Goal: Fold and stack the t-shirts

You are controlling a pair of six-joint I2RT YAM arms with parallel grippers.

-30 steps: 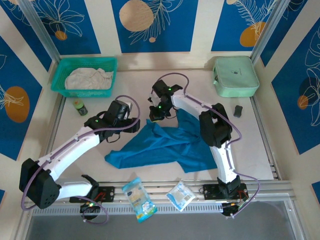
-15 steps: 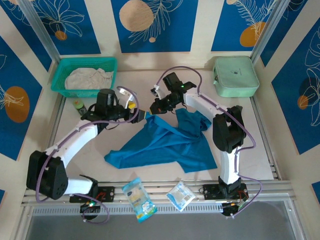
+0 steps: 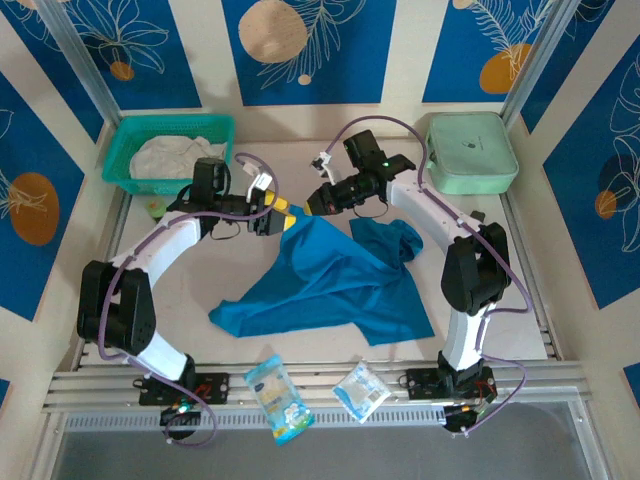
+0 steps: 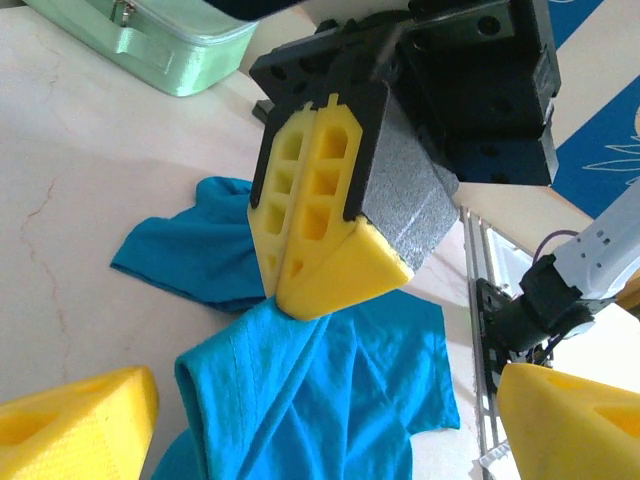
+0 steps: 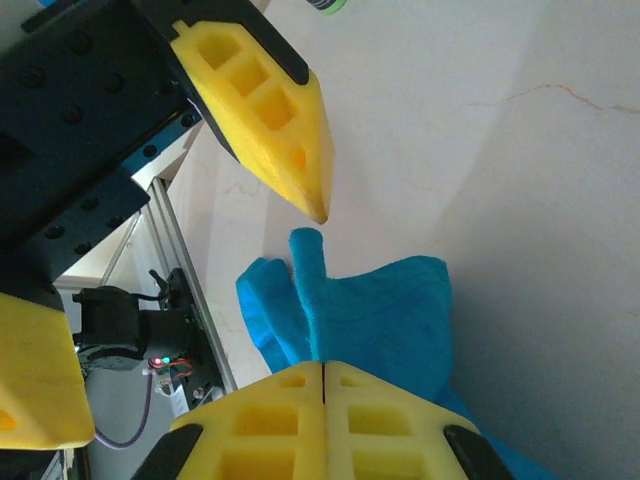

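My left gripper grabs the teal-blue t-shirt's drawn-up corner (image 3: pixel 298 219) (image 4: pixel 253 352) next, which leaves my right gripper free to help spread the t-shirt flat for folding.
The teal-blue t-shirt (image 3: pixel 330 285) lies crumpled mid-table, with one corner drawn up into a peak toward the back. My right gripper (image 3: pixel 306 206) is shut on that corner. In the right wrist view its yellow fingers (image 5: pixel 300 400) meet flat, and the gripper (image 5: pixel 323 366) pinches the blue cloth (image 5: pixel 390 300). My left gripper (image 3: pixel 281 207) stands open right beside it, one finger on each side of the pinched cloth (image 4: pixel 330 390), touching nothing. The left gripper's (image 4: pixel 328 385) fingers sit wide apart at the bottom corners of the left wrist view. The off-white t-shirt (image 3: pixel 175 157) lies bunched in the basket.
The teal mesh basket (image 3: pixel 118 172) stands at the back left and the mint-green zip case (image 3: pixel 470 150) at the back right. A small green-capped bottle (image 3: pixel 154 208) sits under the left arm. Two snack packets (image 3: pixel 278 395) lie on the front rail.
Both grippers moved higher above the table. The right one pulled the shirt's corner up into a peak, and the left one swung in beside it, open.
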